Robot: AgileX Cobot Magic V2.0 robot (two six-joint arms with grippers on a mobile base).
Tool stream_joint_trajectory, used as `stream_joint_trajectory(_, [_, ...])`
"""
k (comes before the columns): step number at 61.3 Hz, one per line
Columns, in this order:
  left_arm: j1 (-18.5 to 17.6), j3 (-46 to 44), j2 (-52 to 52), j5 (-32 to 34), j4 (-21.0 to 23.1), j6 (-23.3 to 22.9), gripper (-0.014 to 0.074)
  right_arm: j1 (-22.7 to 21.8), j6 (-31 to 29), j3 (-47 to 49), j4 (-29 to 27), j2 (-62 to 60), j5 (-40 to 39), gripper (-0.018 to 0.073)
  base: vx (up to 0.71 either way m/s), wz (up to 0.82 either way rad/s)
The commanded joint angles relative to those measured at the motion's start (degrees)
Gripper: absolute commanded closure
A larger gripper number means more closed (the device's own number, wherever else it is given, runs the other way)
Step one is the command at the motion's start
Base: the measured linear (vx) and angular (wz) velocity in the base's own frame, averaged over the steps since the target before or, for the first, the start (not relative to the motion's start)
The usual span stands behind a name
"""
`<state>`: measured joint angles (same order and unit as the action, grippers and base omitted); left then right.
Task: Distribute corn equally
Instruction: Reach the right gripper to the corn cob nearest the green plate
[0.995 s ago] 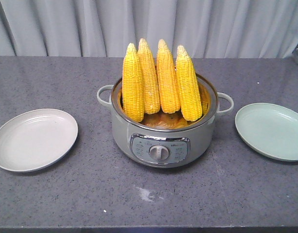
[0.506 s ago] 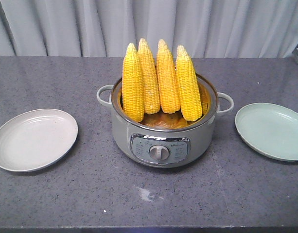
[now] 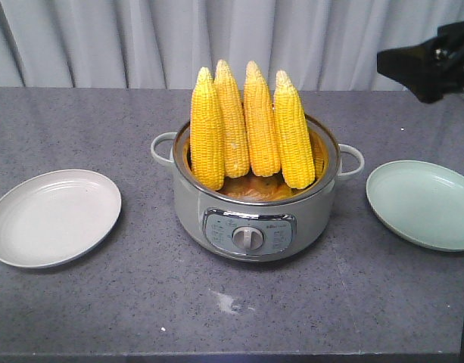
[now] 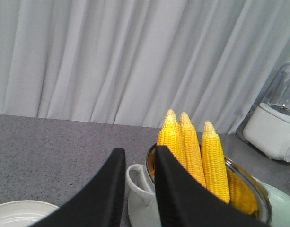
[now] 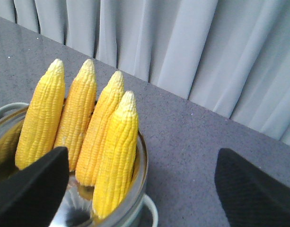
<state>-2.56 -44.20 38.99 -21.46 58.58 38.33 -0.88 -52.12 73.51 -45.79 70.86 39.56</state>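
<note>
I will share the corn out between the plates. For that, my right gripper will first grab a corn cob by its tapered tip.
Several yellow corn cobs stand upright, tips up, in a grey electric pot at the table's middle. My right gripper hangs in the air at the upper right, above and behind the pale green plate. In the right wrist view it is wide open and holds nothing, with the corn below and ahead of it. The left gripper does not show in the front view. In its wrist view its fingers stand a narrow gap apart and hold nothing, facing the pot's handle and the corn.
An off-white plate lies left of the pot, the green one to its right. A grey curtain closes the back. A white blender stands at the far right edge of the table.
My right gripper has come into the front view at the upper right; earlier it was out of frame. The corn, pot and plates have not moved.
</note>
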Motion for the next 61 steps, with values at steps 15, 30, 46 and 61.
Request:
stream_joint_trajectory(15, [0.0,-2.0,0.3,2.3,5.3,4.4,0.0395,8.9,0.1,16.1,4.0,15.5,-4.7,-0.0071,0.0,0.0])
stream_joint_trajectory(30, [0.0,-2.0,0.3,1.9,5.3,4.4,0.0395,9.0,-5.7,16.1,-3.6,19.8,-8.1,-0.0062,0.0,0.0])
stream_joint_trajectory(46, [0.0,-2.0,0.3,1.9,5.3,4.4,0.0395,9.0,-6.6,20.5,-5.5,26.0,-6.7,-0.0061,0.0,0.0])
stream_joint_trajectory(61, [0.0,-2.0,0.3,1.6,5.3,4.4,0.0395,9.0,-5.8,20.8,-5.6,31.2,-6.6,-0.0058,0.0,0.0])
